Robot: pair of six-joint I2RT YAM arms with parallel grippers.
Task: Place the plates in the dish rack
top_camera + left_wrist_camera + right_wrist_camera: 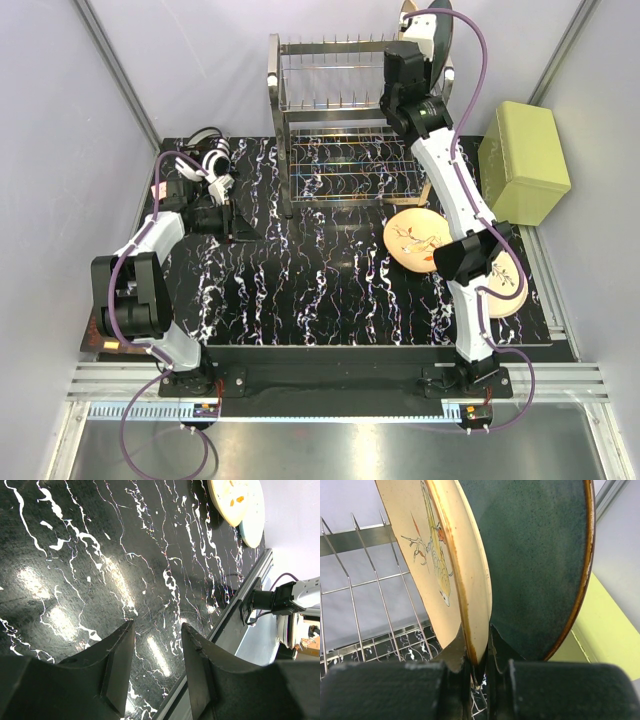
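The orange-peach plate is on edge between the rack's wires and teal plate (535,565) and would stay standing, so my right gripper should release it.
My right gripper (477,635) is shut on the lower rim of an orange-peach plate (445,555) with a bird and branch marks, held upright on edge. A glossy teal plate (535,565) stands just behind it. Both are at the right end of the dish rack (330,100), where the right gripper (425,35) is raised. Another orange-peach plate (415,240) lies flat on the table, and a cream plate (503,290) lies partly under the right arm. My left gripper (157,625) is open and empty, low over the table's left side (232,225).
An olive-green box (525,160) stands right of the rack. The black marbled table (330,290) ends at a metal rail (235,605) on the near side. The rack's upright prongs (370,595) stand left of the held plate.
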